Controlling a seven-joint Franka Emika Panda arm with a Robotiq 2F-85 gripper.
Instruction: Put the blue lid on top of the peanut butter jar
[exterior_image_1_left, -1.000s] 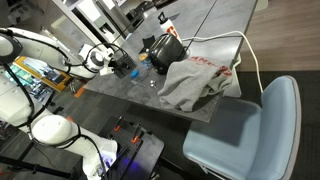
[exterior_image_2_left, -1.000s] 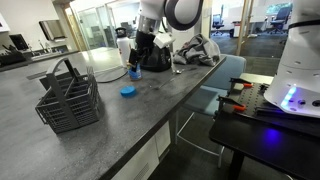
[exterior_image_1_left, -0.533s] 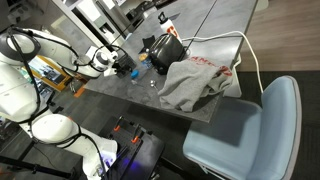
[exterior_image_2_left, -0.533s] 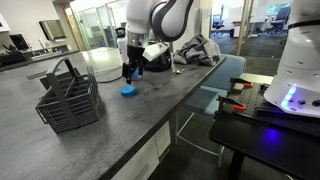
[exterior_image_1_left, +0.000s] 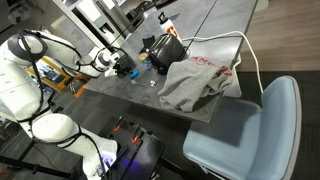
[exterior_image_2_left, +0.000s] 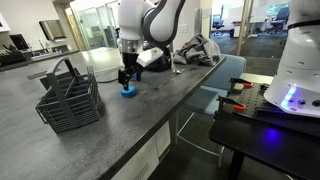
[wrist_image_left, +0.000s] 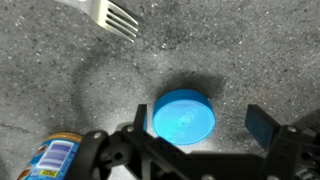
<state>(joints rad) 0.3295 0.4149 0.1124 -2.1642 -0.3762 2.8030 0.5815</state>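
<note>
The robot's gripper should next grab the blue lid by opposite sides of the lid's rim from above, so the lid's bottom stays free to go on the peanut butter jar (wrist_image_left: 55, 158).
The blue lid (wrist_image_left: 183, 117) lies flat on the grey speckled counter; it also shows in an exterior view (exterior_image_2_left: 127, 92). My gripper (wrist_image_left: 200, 125) is open and hangs just above the lid, with one finger at the lid's left edge and the other well clear on its right. In the exterior views the gripper (exterior_image_2_left: 126, 80) (exterior_image_1_left: 128, 68) points straight down over the lid. The peanut butter jar (wrist_image_left: 55, 158), with a blue label, shows at the lower left of the wrist view, close beside the gripper. Its lower part is cut off by the frame.
A silver fork (wrist_image_left: 112, 15) lies beyond the lid. A wire basket (exterior_image_2_left: 68, 100) stands near the counter's front. A black appliance (exterior_image_2_left: 155, 57) and a grey cloth (exterior_image_1_left: 195, 80) lie further along, by a blue chair (exterior_image_1_left: 245, 125).
The arm has moved a little sideways to over the blue lid and has come down closer to it. The lid has not moved.
</note>
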